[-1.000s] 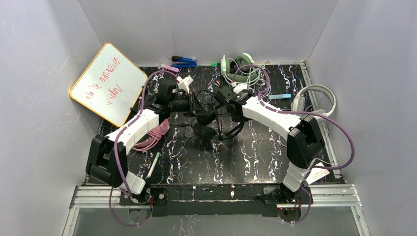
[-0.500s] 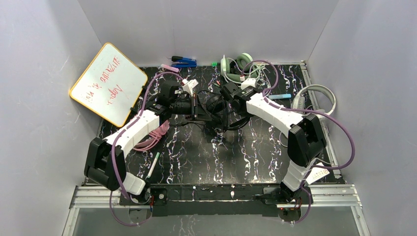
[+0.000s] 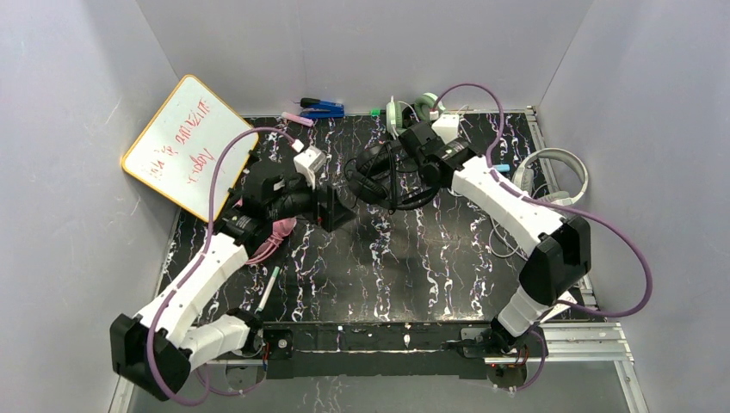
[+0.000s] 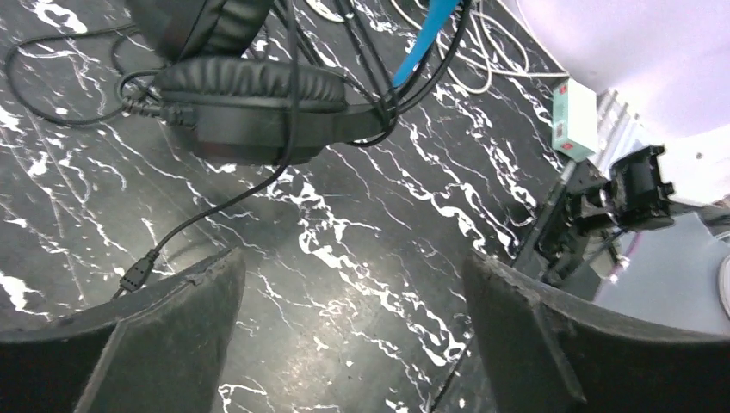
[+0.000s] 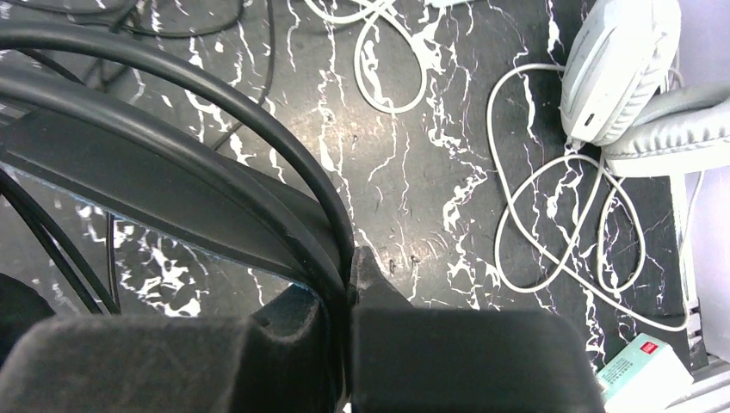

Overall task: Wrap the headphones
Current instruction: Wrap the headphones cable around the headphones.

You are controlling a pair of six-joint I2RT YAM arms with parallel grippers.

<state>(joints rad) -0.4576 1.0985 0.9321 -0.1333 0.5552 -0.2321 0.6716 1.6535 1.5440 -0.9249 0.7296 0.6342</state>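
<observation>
I will next grab the loose black cord at its plug end with my left gripper, so the cord's length stays free to wrap around the headphones.
My right gripper (image 3: 403,163) is shut on the headband of the black headphones (image 3: 379,179), holding them over the back middle of the table. In the right wrist view the thin black band (image 5: 284,163) is pinched in the right gripper (image 5: 349,288). My left gripper (image 3: 334,206) stands open, empty, left of them. Its wrist view shows a padded black cup (image 4: 250,103) ahead of the left gripper (image 4: 353,318), and the loose cord running on past a small joint (image 4: 133,277). Pink headphones (image 3: 275,237) lie partly under the left arm. White-grey headphones (image 3: 551,172) lie at the right edge.
A whiteboard (image 3: 189,146) leans against the left wall. Green-white headphones (image 3: 411,110) and a blue tool (image 3: 320,108) lie at the back. A pen (image 3: 269,288) lies near the left arm's base. White cord loops (image 5: 551,215) and a mint box (image 5: 641,370) lie right.
The left gripper opened, let go of the black headphones and drew back toward the near left. The right arm carried the headphones toward the back of the table.
</observation>
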